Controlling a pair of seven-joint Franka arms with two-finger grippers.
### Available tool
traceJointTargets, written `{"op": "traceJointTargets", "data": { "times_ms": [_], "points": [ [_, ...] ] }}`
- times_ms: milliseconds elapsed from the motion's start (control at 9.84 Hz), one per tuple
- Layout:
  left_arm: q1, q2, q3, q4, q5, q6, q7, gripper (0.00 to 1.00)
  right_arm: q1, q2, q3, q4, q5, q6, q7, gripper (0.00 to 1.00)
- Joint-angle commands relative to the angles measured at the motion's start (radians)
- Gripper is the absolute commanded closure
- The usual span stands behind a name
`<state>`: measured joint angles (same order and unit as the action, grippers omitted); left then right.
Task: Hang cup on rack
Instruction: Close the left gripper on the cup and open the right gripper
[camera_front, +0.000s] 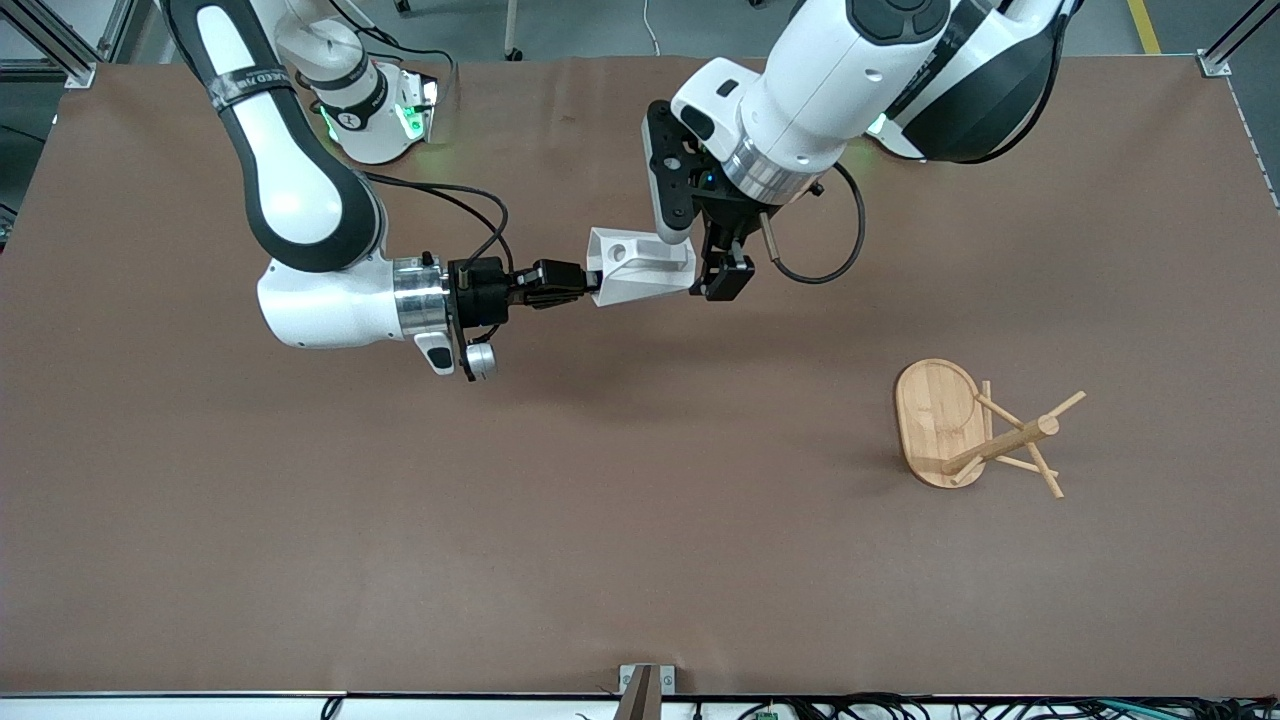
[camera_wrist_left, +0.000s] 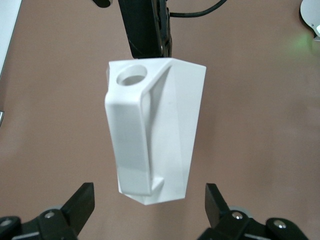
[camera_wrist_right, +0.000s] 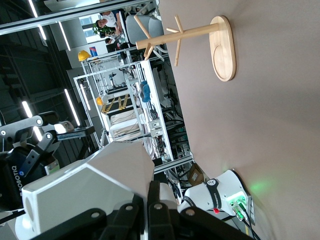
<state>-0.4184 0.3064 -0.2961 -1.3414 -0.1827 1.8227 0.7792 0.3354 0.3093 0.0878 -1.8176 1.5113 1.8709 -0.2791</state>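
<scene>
I should next use my left gripper to grab the white cup by its narrow base, so that I can hang it on the bamboo rack.
The white faceted cup hangs on its side in the air over the middle of the table, handle tab and round hole facing up. My right gripper is shut on the cup's rim wall. My left gripper is open at the cup's narrow end. In the left wrist view the cup has its base just between the black fingers, with a gap on each side. The bamboo rack stands on its oval base toward the left arm's end of the table, nearer to the front camera, pegs bare.
Brown cloth covers the table. The right arm's base with a green light stands at the table's back edge. A small metal bracket sits at the front edge. A black cable loops under the left wrist.
</scene>
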Motion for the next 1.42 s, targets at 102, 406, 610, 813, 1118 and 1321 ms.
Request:
{"op": "traceJointTargets", "data": {
  "times_ms": [102, 406, 610, 813, 1118, 1321],
  "points": [
    [-0.005, 0.04, 0.0, 0.005, -0.011, 0.006, 0.006, 0.02, -0.013, -0.012, 0.035, -0.003, 0.032, -0.006, -0.008, 0.99],
    [-0.01, 0.049, 0.0, 0.002, -0.009, 0.006, 0.005, 0.05, -0.01, -0.012, 0.044, 0.004, 0.043, -0.007, -0.008, 0.95],
    [-0.011, 0.049, 0.0, 0.001, -0.009, 0.006, 0.002, 0.15, -0.015, -0.015, 0.063, 0.008, 0.075, -0.006, -0.009, 0.99],
    [-0.011, 0.048, 0.0, 0.001, -0.008, 0.004, 0.006, 0.5, -0.015, -0.018, 0.064, 0.012, 0.076, -0.006, -0.008, 0.99],
    [-0.004, 0.036, 0.0, -0.001, -0.012, -0.008, -0.005, 0.83, -0.015, -0.018, 0.064, 0.015, 0.078, -0.006, -0.006, 0.99],
    [0.007, 0.03, 0.002, 0.002, -0.009, -0.04, -0.079, 0.83, -0.018, -0.019, 0.063, 0.017, 0.076, -0.024, 0.006, 0.04]
  ]
}}
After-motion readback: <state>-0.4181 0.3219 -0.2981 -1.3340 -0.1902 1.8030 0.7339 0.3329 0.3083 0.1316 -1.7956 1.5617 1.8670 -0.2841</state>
